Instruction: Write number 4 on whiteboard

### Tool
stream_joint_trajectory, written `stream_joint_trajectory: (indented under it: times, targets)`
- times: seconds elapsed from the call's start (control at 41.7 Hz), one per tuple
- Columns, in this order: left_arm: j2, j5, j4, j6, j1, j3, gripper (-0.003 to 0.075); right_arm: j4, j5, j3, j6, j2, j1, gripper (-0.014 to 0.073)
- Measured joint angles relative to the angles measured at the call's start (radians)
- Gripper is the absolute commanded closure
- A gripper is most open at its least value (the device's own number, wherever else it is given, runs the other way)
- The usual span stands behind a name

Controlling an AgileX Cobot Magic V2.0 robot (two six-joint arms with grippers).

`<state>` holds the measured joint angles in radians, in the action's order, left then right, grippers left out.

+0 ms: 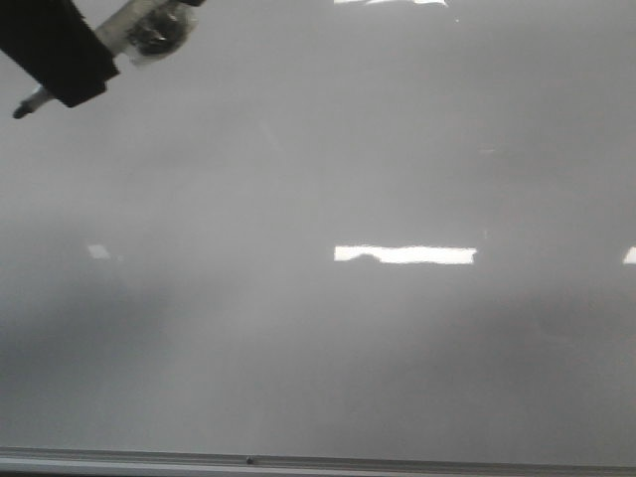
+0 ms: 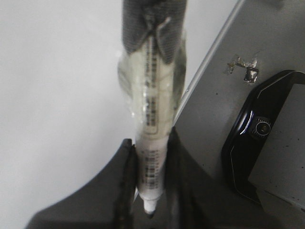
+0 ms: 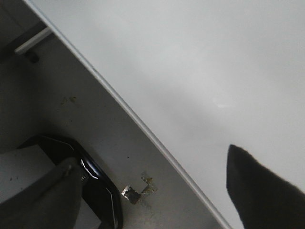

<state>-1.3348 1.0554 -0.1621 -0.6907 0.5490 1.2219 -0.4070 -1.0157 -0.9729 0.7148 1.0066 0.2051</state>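
The marker's dark inked tip (image 1: 24, 108) is bare. Next, my right gripper grips the marker by its taped body (image 1: 159, 32), back from the ink.
The whiteboard (image 1: 397, 169) fills the front view, pale grey and glossy, with light reflections and a thin metal bottom rail (image 1: 397, 462). No number 4 shows on it. My left gripper (image 1: 70, 84) is at the board's top left, shut on a white marker pen (image 1: 35, 99) whose dark tip points down-left. I cannot tell whether the tip touches the board. In the left wrist view the gripper (image 2: 150, 143) clamps the taped marker (image 2: 151, 162), with the whiteboard (image 2: 57, 95) behind. My right gripper (image 3: 152, 200) is open and empty over the whiteboard's (image 3: 200, 62) rail.
A black glossy device (image 2: 257, 138) lies on the grey table below the board's rail and also shows in the right wrist view (image 3: 97, 191). Scraps of silver tape (image 2: 243, 67) are stuck to the table and also show in the right wrist view (image 3: 138, 191).
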Motion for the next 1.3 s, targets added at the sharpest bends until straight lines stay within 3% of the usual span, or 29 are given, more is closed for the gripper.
stream_joint_trajectory:
  times: [0.312, 0.6, 1.296]
  targets:
    - [-0.079, -0.029, 0.03, -0.03, 0.212, 0.0, 0.0741, -0.009, -0.018, -0.092, 0.167, 0.061, 0.231, -0.0039]
    - [-0.086, -0.049, 0.048, -0.031, 0.267, 0.0, 0.0741, -0.011, 0.02, -0.169, 0.207, 0.193, 0.409, -0.0039]
    - [-0.086, -0.071, 0.061, -0.031, 0.269, 0.0, 0.0741, -0.013, 0.074, -0.234, 0.217, 0.323, 0.441, -0.0039]
